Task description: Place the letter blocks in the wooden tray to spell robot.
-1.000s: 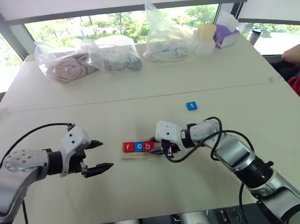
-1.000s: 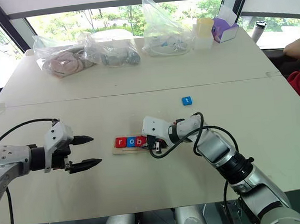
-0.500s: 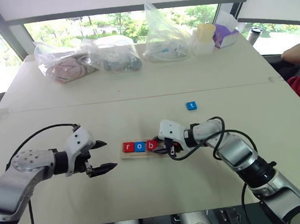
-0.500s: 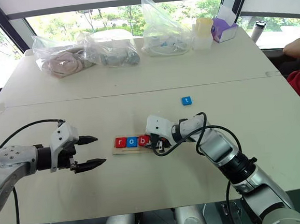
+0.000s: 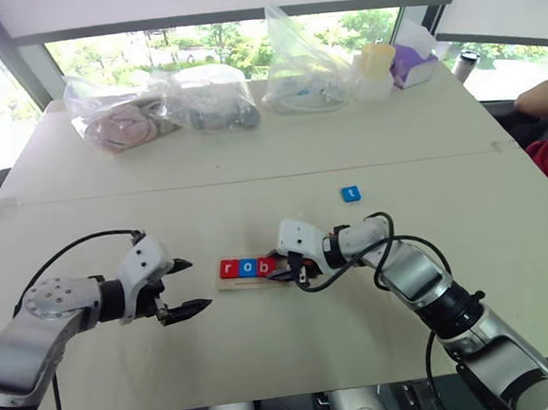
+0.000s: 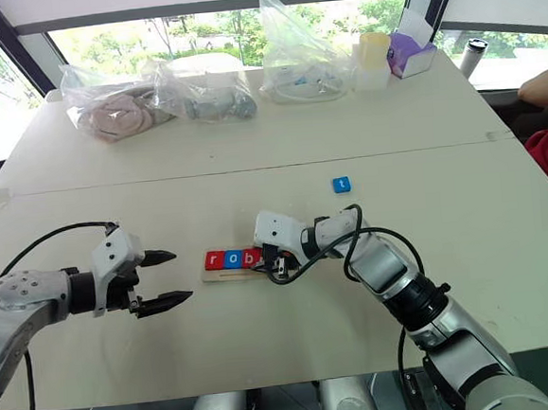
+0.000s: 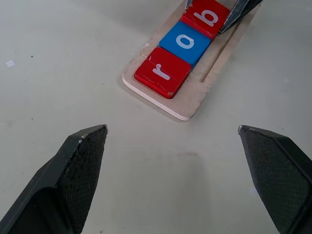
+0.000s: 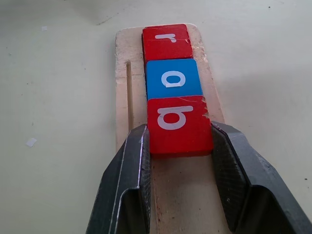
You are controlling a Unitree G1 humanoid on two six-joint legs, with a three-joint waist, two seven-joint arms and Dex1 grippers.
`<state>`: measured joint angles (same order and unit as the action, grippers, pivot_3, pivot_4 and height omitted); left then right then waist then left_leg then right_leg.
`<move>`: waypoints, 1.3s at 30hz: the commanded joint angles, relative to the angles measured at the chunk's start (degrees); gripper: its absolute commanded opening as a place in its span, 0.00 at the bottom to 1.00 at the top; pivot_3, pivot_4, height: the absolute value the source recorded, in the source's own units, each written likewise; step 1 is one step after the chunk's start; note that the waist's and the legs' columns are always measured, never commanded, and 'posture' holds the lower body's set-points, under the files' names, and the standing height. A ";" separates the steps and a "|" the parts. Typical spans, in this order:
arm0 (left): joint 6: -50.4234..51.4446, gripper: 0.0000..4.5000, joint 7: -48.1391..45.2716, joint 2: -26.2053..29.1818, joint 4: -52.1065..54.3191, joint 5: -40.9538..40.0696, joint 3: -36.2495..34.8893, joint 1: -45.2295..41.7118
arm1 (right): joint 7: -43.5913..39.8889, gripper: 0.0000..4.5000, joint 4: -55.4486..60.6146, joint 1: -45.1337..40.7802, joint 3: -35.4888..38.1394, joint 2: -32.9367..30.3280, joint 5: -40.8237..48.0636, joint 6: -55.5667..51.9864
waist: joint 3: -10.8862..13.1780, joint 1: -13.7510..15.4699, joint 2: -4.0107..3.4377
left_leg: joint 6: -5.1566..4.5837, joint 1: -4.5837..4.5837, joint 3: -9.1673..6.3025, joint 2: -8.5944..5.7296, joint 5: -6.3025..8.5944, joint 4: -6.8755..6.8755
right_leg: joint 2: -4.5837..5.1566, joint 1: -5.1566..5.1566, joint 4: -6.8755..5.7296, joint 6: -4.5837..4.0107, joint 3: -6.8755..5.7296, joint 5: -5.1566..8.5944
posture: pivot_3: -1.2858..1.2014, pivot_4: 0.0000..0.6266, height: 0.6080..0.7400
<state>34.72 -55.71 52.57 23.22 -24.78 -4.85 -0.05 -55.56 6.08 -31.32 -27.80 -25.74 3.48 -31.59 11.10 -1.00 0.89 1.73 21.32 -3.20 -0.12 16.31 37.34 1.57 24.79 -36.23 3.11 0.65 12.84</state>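
Observation:
The red b block sits inside the wooden tray (image 5: 242, 283) (image 8: 183, 187) against the blue o and would stay, so it is time for my right gripper to open now.
The wooden tray (image 5: 242, 283) lies mid-table with three letter blocks in a row: red r (image 7: 162, 71), blue o (image 7: 185, 42) and red b (image 8: 179, 124). My right gripper (image 8: 179, 127) reaches in from the tray's right end and is shut on the red b, one finger on each side of it. My left gripper (image 5: 197, 283) hovers just left of the tray, wide open and holding nothing. A blue t block (image 5: 350, 193) lies loose on the table behind and to the right of the tray.
Several clear plastic bags (image 5: 162, 105) with clothing line the far table edge. A yellow-lidded container (image 5: 374, 69) and a purple box (image 5: 413, 64) stand beside them. A person's arm (image 5: 543, 98) rests at the right edge.
The tray with its three blocks has slid slightly to the left, the right gripper still on the b. The left gripper stays open beside it.

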 commanded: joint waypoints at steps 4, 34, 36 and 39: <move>-1.50 1.00 0.18 -0.64 -0.10 0.99 0.46 -0.23 | -0.04 0.59 0.64 -0.70 0.73 0.82 0.50 0.18 | 0.00 0.00 0.00 | 0.00 0.00 0.00 0.00 0.00 0.00 | 0.00 0.00 0.00 0.01 0.00 -0.01 | 0.52 0.24 1.00; 4.56 1.00 0.84 -1.94 0.76 -6.13 0.00 -9.30 | 28.22 0.99 27.30 15.11 26.04 3.41 11.01 -33.62 | -0.05 -0.20 0.06 | 0.02 -0.08 0.07 0.01 -0.02 0.00 | -0.13 0.00 -0.16 -0.01 0.06 0.08 | 0.52 0.24 1.00; 4.47 1.00 0.78 -2.13 0.56 -5.96 0.29 -9.67 | 28.05 0.99 27.78 16.60 24.39 2.34 11.18 -33.15 | -0.05 -0.10 0.06 | 0.02 -0.05 0.09 0.01 -0.02 0.00 | -0.11 0.01 -0.14 -0.04 0.06 0.04 | 0.52 0.24 1.00; 3.76 1.00 0.55 -1.97 0.17 -4.67 1.30 -9.86 | 28.15 0.99 26.60 18.23 22.50 1.12 10.78 -31.26 | -0.05 -0.03 0.06 | 0.02 -0.01 0.12 -0.02 -0.02 -0.01 | -0.06 0.01 -0.07 -0.05 0.07 0.01 | 0.52 0.24 1.00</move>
<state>39.70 -54.78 49.86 23.00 -30.27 -3.52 -9.31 -27.48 31.32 -13.18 -4.89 -24.26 14.06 -64.66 11.05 -1.03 0.95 1.75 21.31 -3.06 -0.14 16.28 37.34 1.52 24.79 -36.29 3.07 0.71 12.85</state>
